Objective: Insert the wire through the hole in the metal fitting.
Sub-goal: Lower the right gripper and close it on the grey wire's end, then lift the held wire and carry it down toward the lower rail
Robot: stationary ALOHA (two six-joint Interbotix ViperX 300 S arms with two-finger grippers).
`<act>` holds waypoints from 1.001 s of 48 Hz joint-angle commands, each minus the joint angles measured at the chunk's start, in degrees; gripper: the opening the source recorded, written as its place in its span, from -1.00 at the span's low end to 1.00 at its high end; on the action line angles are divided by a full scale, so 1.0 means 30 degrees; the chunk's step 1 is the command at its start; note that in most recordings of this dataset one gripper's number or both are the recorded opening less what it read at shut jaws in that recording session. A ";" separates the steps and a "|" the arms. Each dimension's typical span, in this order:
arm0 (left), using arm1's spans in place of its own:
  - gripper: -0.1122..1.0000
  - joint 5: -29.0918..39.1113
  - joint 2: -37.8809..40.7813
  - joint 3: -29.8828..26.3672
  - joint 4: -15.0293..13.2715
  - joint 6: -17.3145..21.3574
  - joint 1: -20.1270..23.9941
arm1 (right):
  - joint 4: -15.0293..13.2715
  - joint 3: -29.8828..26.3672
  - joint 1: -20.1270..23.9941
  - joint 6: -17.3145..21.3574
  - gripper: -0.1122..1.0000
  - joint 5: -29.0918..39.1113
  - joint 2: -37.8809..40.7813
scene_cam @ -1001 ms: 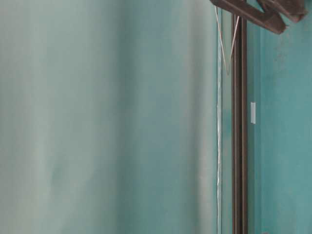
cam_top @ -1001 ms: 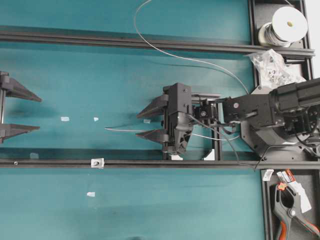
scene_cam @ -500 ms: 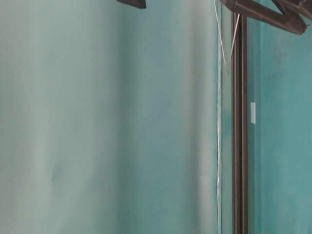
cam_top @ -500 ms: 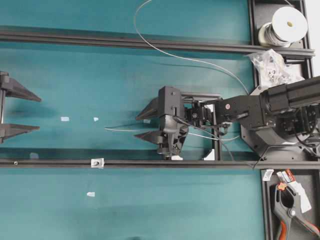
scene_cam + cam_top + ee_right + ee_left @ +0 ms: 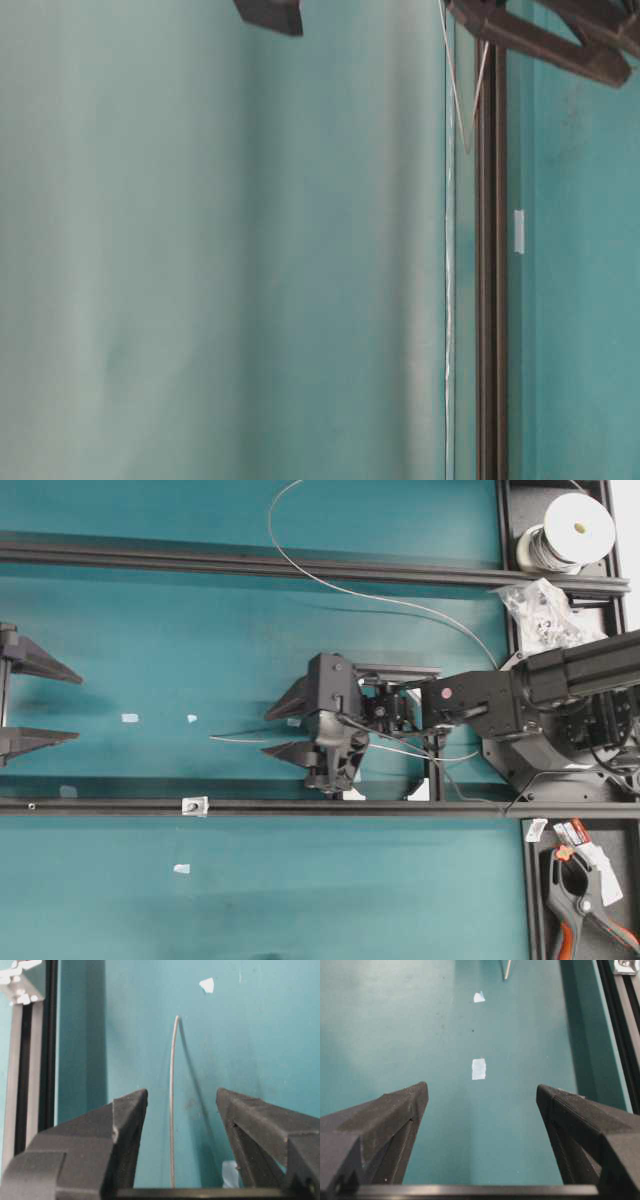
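Observation:
The thin silver wire needs to go through the fitting's hole [image 5: 195, 806], so my right gripper will next grab it just behind the wire's loose tip [image 5: 252, 740].
The thin silver wire [image 5: 330, 585] runs off the white spool [image 5: 568, 528], loops across the mat and ends at a free tip [image 5: 213, 738]. My right gripper [image 5: 267, 732] is open and straddles the wire's end section; in the right wrist view the wire [image 5: 172, 1090] runs between the fingers and touches neither. The small silvery metal fitting [image 5: 193, 805] sits on the lower rail, left of and below that gripper; it also shows as the fitting [image 5: 19, 980]. Its hole is small and round, at its centre. My left gripper [image 5: 78, 708] stands open and empty at the far left, with the wire tip [image 5: 506, 970] and the fitting [image 5: 626, 965] far ahead of it.
Two black rails, the upper rail [image 5: 250, 565] and the lower rail [image 5: 330, 807], cross the teal mat. White tape scraps [image 5: 129, 718] lie between the grippers. A bag of parts [image 5: 545, 615] and an orange-handled clamp [image 5: 580, 900] sit at the right edge.
My right gripper has slid left along the wire and tilted slightly; its jaws stay open. The left gripper and the wire tip have not moved.

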 commanded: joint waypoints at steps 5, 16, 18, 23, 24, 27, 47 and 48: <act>0.62 -0.0088 -0.0234 -0.0059 -0.0059 0.0000 -0.0088 | 0.0029 -0.0381 0.0117 0.0059 0.39 0.0410 0.0146; 0.61 -0.0059 -0.0264 -0.0059 -0.0059 0.0000 -0.0088 | 0.0029 -0.0381 0.0117 0.0059 0.34 0.0410 0.0146; 0.61 -0.0059 -0.0264 -0.0059 -0.0088 0.0000 -0.0088 | 0.0029 -0.0381 0.0146 0.0059 0.27 0.0439 0.0146; 0.61 -0.0059 -0.0264 -0.0059 -0.0088 0.0000 -0.0088 | 0.0029 -0.0381 0.0117 0.0059 -0.18 0.0469 0.0146; 0.61 -0.0059 -0.0264 -0.0059 -0.0059 0.0000 -0.0088 | 0.0029 -0.0381 0.0146 0.0059 -0.28 0.0527 0.0146; 0.61 -0.0059 -0.0264 -0.0059 -0.0059 0.0000 -0.0088 | 0.0029 -0.0381 0.0146 0.0059 -0.55 0.0879 0.0146; 0.61 -0.0059 -0.0322 -0.0117 -0.0059 0.0029 -0.0088 | -0.0029 -0.0498 0.0146 0.0029 -0.81 0.1260 0.0146; 0.61 -0.0059 -0.0322 -0.0117 -0.0059 0.0029 -0.0059 | -0.0029 -0.0498 0.0146 0.0029 -0.81 0.1230 0.0117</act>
